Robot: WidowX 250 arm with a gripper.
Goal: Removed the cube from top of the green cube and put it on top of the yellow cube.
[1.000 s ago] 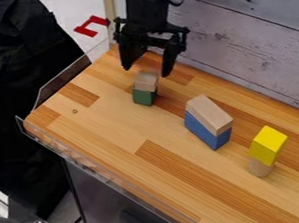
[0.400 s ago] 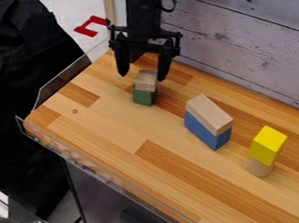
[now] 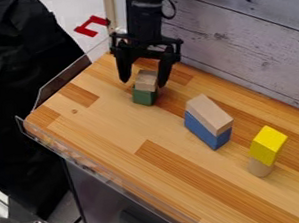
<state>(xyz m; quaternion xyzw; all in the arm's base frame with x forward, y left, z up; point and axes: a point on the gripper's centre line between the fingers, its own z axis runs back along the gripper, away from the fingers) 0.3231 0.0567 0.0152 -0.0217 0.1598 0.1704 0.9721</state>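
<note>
The plain wood cube [image 3: 146, 80] needs to go onto the yellow cube, so my gripper will next grip the wood cube's opposite sides.
The black gripper [image 3: 143, 83] hangs open at the upper middle of the view, one finger on each side of a plain wood cube [image 3: 146, 80]. That wood cube rests on the green cube [image 3: 144, 97], near the back left of the wooden table. At the lower right the yellow cube [image 3: 268, 144] stands on top of a light wooden cylinder [image 3: 259, 167]. I cannot tell whether either finger touches the wood cube.
Between the two stacks, a natural wood block [image 3: 209, 114] lies on a blue block [image 3: 207, 130]. A clear raised edge [image 3: 105, 176] runs along the table's front left. A grey plank wall [image 3: 252, 42] rises behind.
The gripper has come down, so its fingers now hang lower beside the wood cube. The cubes and blocks have stayed put.
</note>
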